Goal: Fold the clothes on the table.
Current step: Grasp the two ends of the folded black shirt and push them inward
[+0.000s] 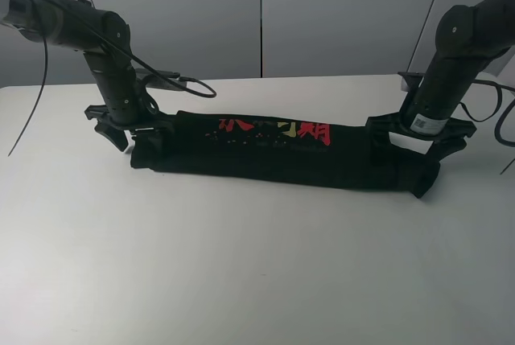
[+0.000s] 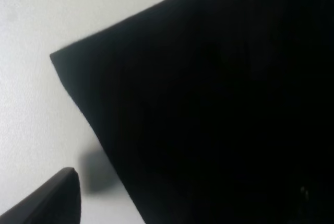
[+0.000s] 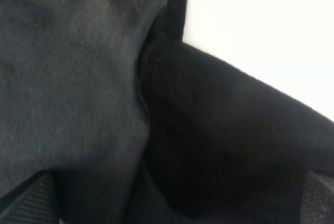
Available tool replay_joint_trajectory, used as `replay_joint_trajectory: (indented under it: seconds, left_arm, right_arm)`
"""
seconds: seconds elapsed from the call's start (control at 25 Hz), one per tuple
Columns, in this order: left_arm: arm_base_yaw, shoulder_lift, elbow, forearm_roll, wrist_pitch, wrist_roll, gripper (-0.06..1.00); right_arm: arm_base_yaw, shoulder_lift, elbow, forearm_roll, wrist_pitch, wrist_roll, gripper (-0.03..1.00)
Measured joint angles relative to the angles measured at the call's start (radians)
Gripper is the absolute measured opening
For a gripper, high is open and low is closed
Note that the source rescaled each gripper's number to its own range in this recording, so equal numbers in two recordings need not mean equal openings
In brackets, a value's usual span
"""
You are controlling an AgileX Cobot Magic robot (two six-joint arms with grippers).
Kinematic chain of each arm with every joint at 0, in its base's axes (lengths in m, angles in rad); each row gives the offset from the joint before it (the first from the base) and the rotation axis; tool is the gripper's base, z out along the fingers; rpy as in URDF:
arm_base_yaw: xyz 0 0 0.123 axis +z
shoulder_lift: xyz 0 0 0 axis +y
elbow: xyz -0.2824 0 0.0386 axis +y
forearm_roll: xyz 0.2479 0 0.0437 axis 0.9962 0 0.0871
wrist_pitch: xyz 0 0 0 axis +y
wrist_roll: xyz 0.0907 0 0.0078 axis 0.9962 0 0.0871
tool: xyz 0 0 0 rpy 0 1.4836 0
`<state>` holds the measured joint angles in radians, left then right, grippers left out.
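My right gripper grabs the long black T-shirt by its bunched short end [image 1: 412,166] next, to fold it over the black T-shirt's red print [image 1: 314,133].
The black T-shirt [image 1: 282,156] lies on the white table [image 1: 241,264] as a long folded strip running left to right, its red and yellow print [image 1: 273,129] on the far side. My left gripper [image 1: 129,132] is down at the strip's left end, jaws spread. The left wrist view shows one finger [image 2: 47,203] beside black cloth [image 2: 219,109]; the other finger is hidden. My right gripper [image 1: 418,137] is down over the right end. In the right wrist view its fingers [image 3: 28,203] stand wide apart with bunched cloth [image 3: 78,78] between them.
Bare white table top spreads in front of the shirt and to both sides [image 1: 72,224]. The table's far edge [image 1: 306,80] meets grey wall panels. Black cables [image 1: 173,80] hang from the left arm over the table behind the shirt.
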<state>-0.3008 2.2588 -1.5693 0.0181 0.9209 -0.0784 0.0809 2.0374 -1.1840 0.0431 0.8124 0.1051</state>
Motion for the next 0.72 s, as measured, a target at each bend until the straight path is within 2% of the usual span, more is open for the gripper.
replay_joint_trajectory:
  seconds: [0.36,0.72]
  left_arm:
    - [0.000,0.000,0.000,0.000,-0.003,0.002,1.00]
    - [0.000,0.001,0.000,0.000,-0.011,0.002,1.00]
  right_arm:
    - [0.004,0.039,-0.008,0.035,-0.016,0.006,1.00]
    - [0.069,0.051,-0.016,0.028,-0.039,0.006,1.00]
